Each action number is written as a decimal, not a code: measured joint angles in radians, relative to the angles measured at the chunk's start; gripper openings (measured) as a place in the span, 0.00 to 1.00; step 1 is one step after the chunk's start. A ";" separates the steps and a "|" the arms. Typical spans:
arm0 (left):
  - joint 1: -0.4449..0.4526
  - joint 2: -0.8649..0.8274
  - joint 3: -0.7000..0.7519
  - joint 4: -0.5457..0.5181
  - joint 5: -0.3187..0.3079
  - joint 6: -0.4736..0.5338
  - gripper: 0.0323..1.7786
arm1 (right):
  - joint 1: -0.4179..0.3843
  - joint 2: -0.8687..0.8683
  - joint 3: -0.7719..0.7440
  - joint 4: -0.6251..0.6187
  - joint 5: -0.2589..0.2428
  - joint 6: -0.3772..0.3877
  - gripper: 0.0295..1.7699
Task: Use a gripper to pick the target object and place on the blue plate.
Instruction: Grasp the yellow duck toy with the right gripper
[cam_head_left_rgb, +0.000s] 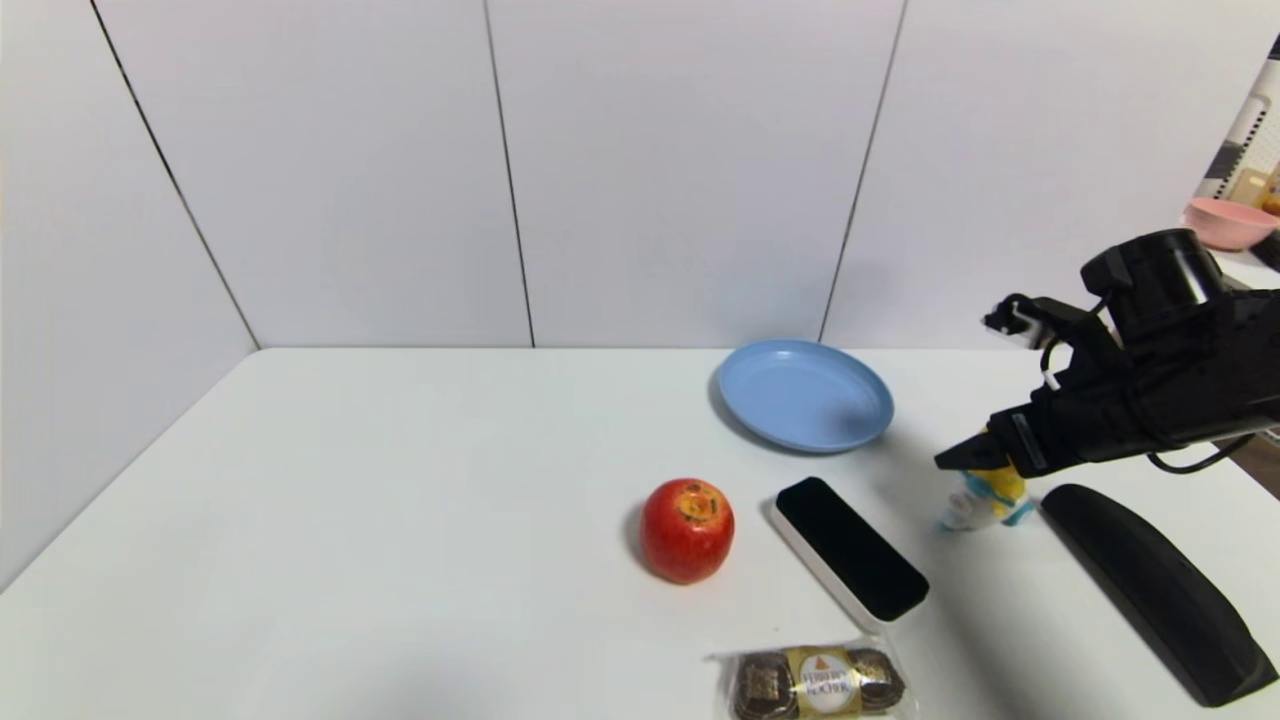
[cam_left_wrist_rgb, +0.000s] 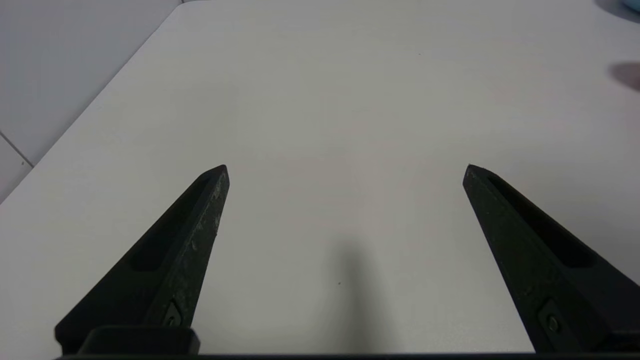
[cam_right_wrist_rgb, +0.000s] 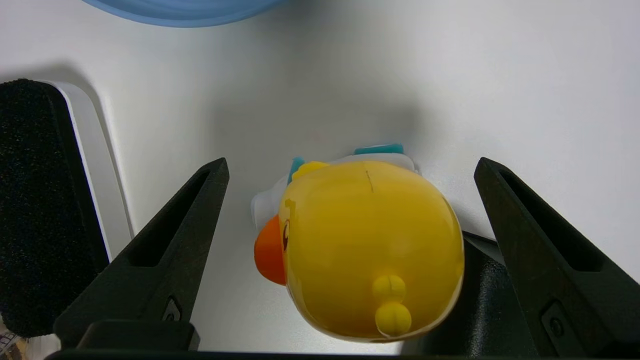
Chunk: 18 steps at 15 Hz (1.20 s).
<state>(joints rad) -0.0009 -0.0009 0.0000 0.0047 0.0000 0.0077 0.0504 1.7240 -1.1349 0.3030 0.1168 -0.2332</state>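
Note:
My right gripper should close, because its fingers reach down on either side of the yellow duck's head (cam_head_left_rgb: 1005, 486) (cam_right_wrist_rgb: 369, 240). Closing now would hold the duck.
The target object, a small yellow duck toy (cam_head_left_rgb: 985, 500) with an orange beak, stands on the white table to the right of the blue plate's near side. My right gripper (cam_head_left_rgb: 975, 458) hovers just over it. In the right wrist view the duck (cam_right_wrist_rgb: 370, 245) sits between the two fingers of the right gripper (cam_right_wrist_rgb: 352, 165), which is open, with a gap on each side. The blue plate (cam_head_left_rgb: 805, 395) lies empty farther back and to the left; its rim (cam_right_wrist_rgb: 185, 10) shows beyond the duck. My left gripper (cam_left_wrist_rgb: 345, 167) is open over bare table, out of the head view.
A long black case (cam_head_left_rgb: 1150, 600) lies close on the duck's right. A black-topped white block (cam_head_left_rgb: 850, 560) lies on its left, a red apple (cam_head_left_rgb: 687, 530) beyond that. A chocolate pack (cam_head_left_rgb: 820, 685) sits at the front edge. A pink bowl (cam_head_left_rgb: 1225, 222) stands off the table, far right.

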 joint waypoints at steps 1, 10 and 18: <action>0.000 0.000 0.000 0.000 0.000 0.000 0.95 | 0.000 0.001 0.001 0.000 0.000 0.000 0.96; 0.001 0.000 0.000 0.000 0.000 0.000 0.95 | 0.002 0.016 0.002 -0.002 0.001 -0.004 0.96; 0.001 0.000 0.000 0.000 0.001 0.000 0.95 | 0.002 0.025 0.001 -0.005 0.003 -0.006 0.65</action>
<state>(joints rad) 0.0000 -0.0009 0.0000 0.0047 0.0009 0.0081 0.0528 1.7487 -1.1338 0.2983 0.1202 -0.2394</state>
